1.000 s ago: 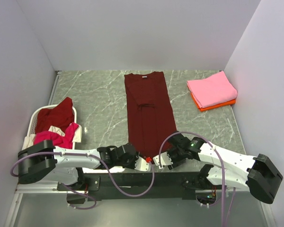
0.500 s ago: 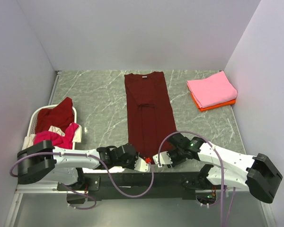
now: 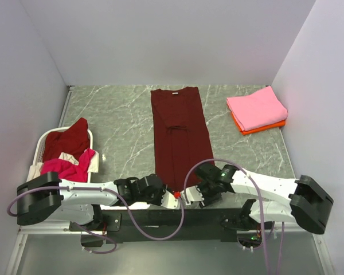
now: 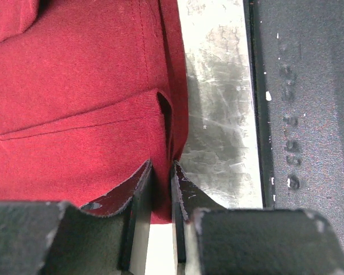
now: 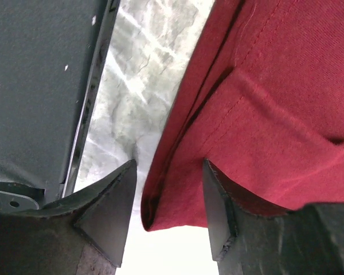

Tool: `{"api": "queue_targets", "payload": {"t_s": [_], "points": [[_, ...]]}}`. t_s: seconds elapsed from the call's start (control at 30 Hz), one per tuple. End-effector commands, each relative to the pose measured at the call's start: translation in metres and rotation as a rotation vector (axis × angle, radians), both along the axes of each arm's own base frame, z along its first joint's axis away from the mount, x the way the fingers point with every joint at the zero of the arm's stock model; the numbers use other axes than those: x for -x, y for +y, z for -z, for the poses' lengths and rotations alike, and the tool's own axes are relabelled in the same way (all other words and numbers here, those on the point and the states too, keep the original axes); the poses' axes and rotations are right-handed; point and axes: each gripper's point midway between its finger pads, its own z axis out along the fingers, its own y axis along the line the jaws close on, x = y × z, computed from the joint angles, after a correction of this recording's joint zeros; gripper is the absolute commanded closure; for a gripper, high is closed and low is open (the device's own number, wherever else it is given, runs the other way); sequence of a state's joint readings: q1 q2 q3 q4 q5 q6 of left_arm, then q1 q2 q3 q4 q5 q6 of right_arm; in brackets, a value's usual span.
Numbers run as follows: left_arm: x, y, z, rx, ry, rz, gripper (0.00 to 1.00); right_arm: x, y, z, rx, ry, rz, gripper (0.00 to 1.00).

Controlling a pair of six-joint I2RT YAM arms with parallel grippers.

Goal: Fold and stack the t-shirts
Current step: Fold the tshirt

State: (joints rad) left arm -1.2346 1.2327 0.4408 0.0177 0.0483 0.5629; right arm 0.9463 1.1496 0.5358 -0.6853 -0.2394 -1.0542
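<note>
I will next grab the maroon t-shirt's near hem corner with my right gripper, opposite my left gripper's corner, to fold the t-shirt toward the collar.
A long dark maroon t-shirt (image 3: 179,134) lies folded into a narrow strip down the middle of the table, collar at the far end. My left gripper (image 3: 173,197) is shut on the near hem's left corner (image 4: 160,189). My right gripper (image 3: 190,196) is open, its jaws astride the hem's right corner (image 5: 178,189) without pinching it. A folded pink t-shirt (image 3: 256,107) lies on a folded orange one (image 3: 264,126) at the far right.
A white plastic basket (image 3: 43,143) at the left holds maroon, magenta (image 3: 69,165) and cream shirts. The black base rail (image 3: 178,215) runs along the near table edge right under both grippers. Grey walls close three sides.
My right gripper has slid left along the near edge onto the hem's right corner. The left gripper has shifted slightly left. The shirt has not moved.
</note>
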Motion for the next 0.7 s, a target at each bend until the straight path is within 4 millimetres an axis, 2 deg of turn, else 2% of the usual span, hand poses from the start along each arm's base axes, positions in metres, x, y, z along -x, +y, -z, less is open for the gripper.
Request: {"api": "queue_targets", "payload": {"t_s": [0.0,0.13,0.2,0.23,0.33,0.37,0.4,0.53,0.6,0.67], "points": [[0.006,-0.001,-0.003,0.021,0.007,0.035,0.77,-0.004,0.003,-0.001,0.060,-0.003,0.032,0.43],[0.006,0.000,-0.003,0.022,0.008,0.030,0.77,-0.001,0.005,0.003,0.088,0.014,0.044,0.51],[0.007,0.000,-0.003,0.020,0.007,0.034,0.77,-0.002,0.005,0.003,0.087,0.009,0.066,0.62],[0.006,0.000,-0.003,0.019,0.006,0.036,0.77,-0.003,0.006,0.002,0.082,0.000,0.076,0.74],[0.007,0.000,-0.002,0.018,0.006,0.040,0.78,-0.005,0.004,0.002,0.078,-0.013,0.117,0.85],[0.007,-0.001,-0.002,0.018,0.006,0.042,0.78,-0.005,0.003,0.001,0.070,-0.021,0.130,0.94],[0.007,-0.001,-0.003,0.020,0.004,0.045,0.78,-0.006,0.004,0.000,0.057,-0.028,0.137,0.97],[0.006,-0.003,-0.005,0.021,0.000,0.048,0.82,-0.006,0.006,-0.003,0.016,-0.031,0.163,1.00],[0.003,-0.005,-0.009,0.027,-0.012,0.046,0.85,-0.008,0.013,-0.014,-0.046,0.004,0.198,1.00],[0.000,-0.006,-0.013,0.029,-0.033,0.051,0.89,-0.023,0.018,-0.031,-0.103,-0.006,0.248,1.00]]}}
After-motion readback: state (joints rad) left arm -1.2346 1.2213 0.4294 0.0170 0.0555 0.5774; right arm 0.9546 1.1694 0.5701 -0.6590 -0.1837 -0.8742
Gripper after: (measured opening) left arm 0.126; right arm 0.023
